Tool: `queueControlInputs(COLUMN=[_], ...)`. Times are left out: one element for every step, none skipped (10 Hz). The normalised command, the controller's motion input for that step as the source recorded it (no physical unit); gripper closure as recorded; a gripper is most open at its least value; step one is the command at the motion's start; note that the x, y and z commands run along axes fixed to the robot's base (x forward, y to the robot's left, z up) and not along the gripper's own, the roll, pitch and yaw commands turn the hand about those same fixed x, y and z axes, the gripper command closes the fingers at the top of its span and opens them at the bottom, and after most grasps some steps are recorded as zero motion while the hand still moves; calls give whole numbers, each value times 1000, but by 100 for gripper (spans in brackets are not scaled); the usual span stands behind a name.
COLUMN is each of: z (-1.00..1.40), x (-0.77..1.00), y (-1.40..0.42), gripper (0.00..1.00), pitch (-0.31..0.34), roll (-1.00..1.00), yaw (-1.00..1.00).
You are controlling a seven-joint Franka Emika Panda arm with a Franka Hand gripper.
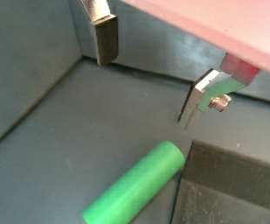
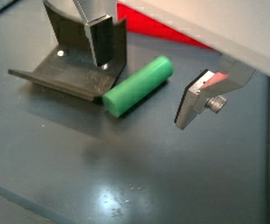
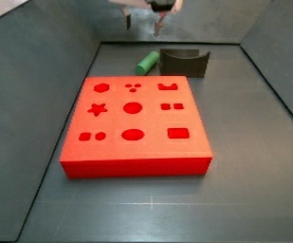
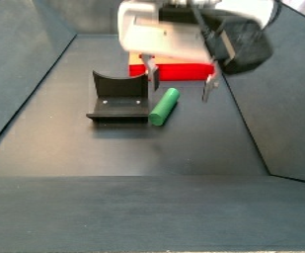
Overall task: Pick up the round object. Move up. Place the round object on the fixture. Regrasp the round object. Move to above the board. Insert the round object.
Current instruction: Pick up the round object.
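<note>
The green cylinder should be grabbed by one end with my gripper next, so that the round object can stand on the fixture point(image 3: 186, 62) point(image 1: 225, 188).
The round object, a smooth green cylinder point(image 2: 140, 85), lies on its side on the dark floor right beside the fixture point(image 2: 69, 74), not in its notch. Both side views show the round object point(image 4: 164, 106) point(image 3: 148, 63) next to the fixture point(image 4: 117, 99) point(image 3: 186, 62). My gripper point(image 2: 148, 74) hangs open above the floor with nothing between its fingers. In a wrist view the round object point(image 1: 137, 185) sits a little off the gap of the gripper point(image 1: 152, 74). The red board point(image 3: 136, 123) with shaped recesses lies apart from both.
Grey walls point(image 3: 60, 57) enclose the floor on the sides and back. In a side view the board point(image 4: 182, 71) sits just behind the gripper point(image 4: 182, 84). The fixture's base plate point(image 1: 236, 188) lies close to the round object's end.
</note>
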Motion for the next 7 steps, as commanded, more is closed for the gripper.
queueControlInputs(z=[-806, -786, -811, 0, -257, -657, -657], x=[189, 151, 14, 23, 0, 37, 14], y=[-57, -69, -57, 0, -14, -163, -254], gripper=[0, 0, 0, 0, 0, 0, 0], pitch=[-207, -220, -207, 0, -107, -174, -200], roll=[0, -3, 0, 0, 0, 0, 0], yaw=[-249, -260, -229, 0, 0, 63, 74])
